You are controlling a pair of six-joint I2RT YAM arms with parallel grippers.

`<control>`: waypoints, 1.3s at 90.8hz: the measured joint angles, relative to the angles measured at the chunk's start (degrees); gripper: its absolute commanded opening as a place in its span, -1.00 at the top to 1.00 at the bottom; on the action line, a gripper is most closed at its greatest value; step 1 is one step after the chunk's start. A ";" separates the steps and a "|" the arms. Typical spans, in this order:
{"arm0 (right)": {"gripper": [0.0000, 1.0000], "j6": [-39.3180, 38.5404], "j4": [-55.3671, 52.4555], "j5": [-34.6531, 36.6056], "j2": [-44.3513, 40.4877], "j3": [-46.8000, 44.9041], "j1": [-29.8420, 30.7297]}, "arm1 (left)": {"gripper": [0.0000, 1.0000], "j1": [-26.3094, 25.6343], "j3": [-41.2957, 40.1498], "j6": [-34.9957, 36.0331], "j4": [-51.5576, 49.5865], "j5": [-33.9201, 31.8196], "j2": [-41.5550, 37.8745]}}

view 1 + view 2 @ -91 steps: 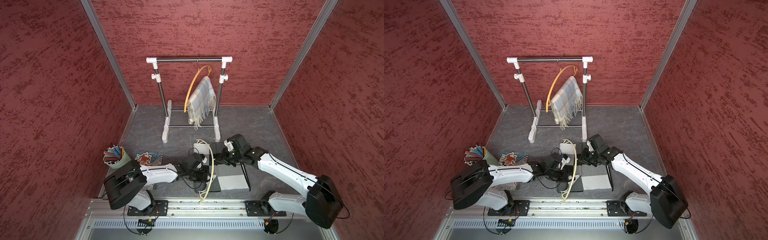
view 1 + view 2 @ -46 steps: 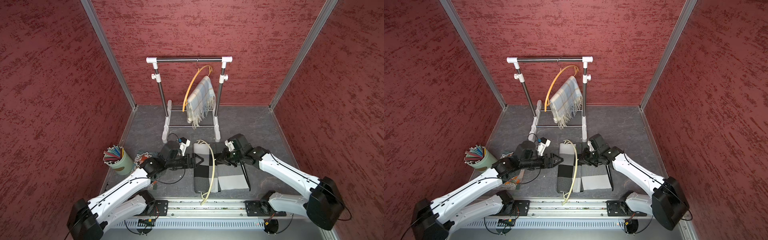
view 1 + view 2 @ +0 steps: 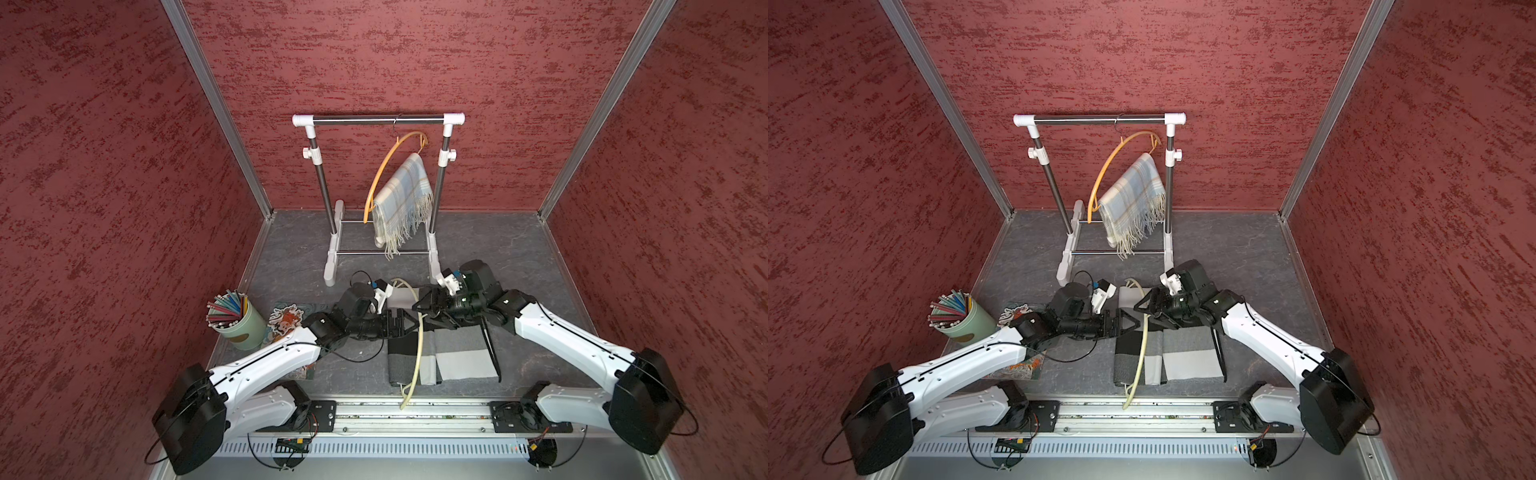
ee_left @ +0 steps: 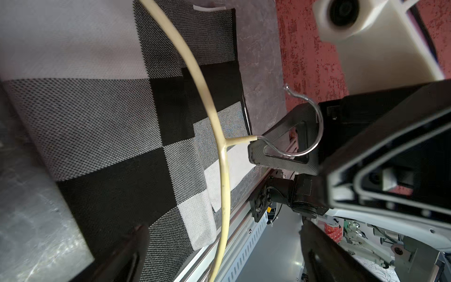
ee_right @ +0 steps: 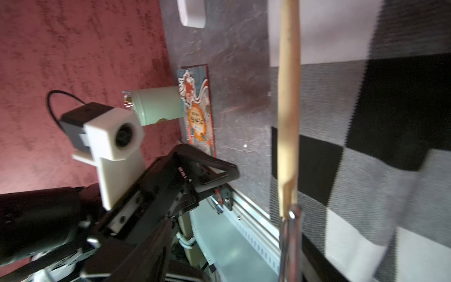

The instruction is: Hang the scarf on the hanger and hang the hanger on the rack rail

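I should next grab the hanger's arm beside the wire hook (image 4: 319, 122) with my left gripper. The hanger's hook and inner side then stay free to hang the scarf.
A black, grey and white checked scarf (image 3: 461, 357) (image 3: 1192, 353) lies flat on the table near the front. A cream hanger (image 3: 419, 345) (image 3: 1143, 345) arcs over it, its lower end reaching the front rail. My left gripper (image 3: 411, 323) (image 3: 1129, 324) (image 4: 224, 256) is open, and the hanger's arm (image 4: 210, 102) runs between its fingers over the scarf (image 4: 109, 122). My right gripper (image 3: 420, 313) (image 3: 1142, 316) faces it from the other side, open. The hanger's wire hook (image 4: 319, 122) (image 5: 289, 244) lies by one right finger. The hanger (image 5: 289, 97) is blurred in the right wrist view.
At the back stands a white rack (image 3: 378, 120) with a pale plaid scarf (image 3: 401, 195) on an orange hanger (image 3: 382, 170). A green cup of pens (image 3: 239, 326) and a picture card (image 3: 286, 320) sit at the left. A black hanger (image 3: 490, 353) lies along the scarf's right edge.
The left arm has stretched out from a folded pose and its gripper has opened wide around the hanger's arm. The right gripper, shut on the hook before, has opened.
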 measured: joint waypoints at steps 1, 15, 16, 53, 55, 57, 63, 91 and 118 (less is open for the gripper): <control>-0.49 0.26 0.57 -0.35 0.04 0.00 0.00 | -0.99 -0.11 -0.13 0.04 0.28 0.00 -0.15; -0.50 5.57 9.79 -4.61 1.99 0.00 0.42 | -0.99 -1.46 -2.56 1.25 3.02 -0.48 -2.58; -0.50 6.05 10.49 -4.85 2.23 0.00 0.46 | -0.99 -1.60 -2.73 1.38 3.04 -0.57 -2.73; -0.48 15.58 24.37 -6.91 11.76 1.49 5.25 | -0.76 -5.35 -8.04 3.52 2.91 -9.18 -3.58; -0.48 15.78 24.41 -6.88 12.24 1.73 5.49 | -0.71 -5.46 -8.02 3.80 2.71 -9.92 -3.61; -0.48 15.78 24.39 -6.88 12.63 1.92 5.70 | -0.68 -5.66 -8.02 3.78 2.45 -10.88 -3.65; -0.47 15.56 23.89 -6.82 13.05 2.34 6.19 | -0.53 -5.90 -8.02 3.89 1.09 -13.46 -3.87; -0.47 6.60 6.75 -2.29 10.43 7.89 6.34 | 0.10 -6.03 -8.02 3.63 -5.75 -22.95 -8.09; -0.49 -5.38 -13.46 11.21 1.95 10.25 0.11 | 1.00 -6.03 -8.02 2.97 -7.28 -25.29 -10.62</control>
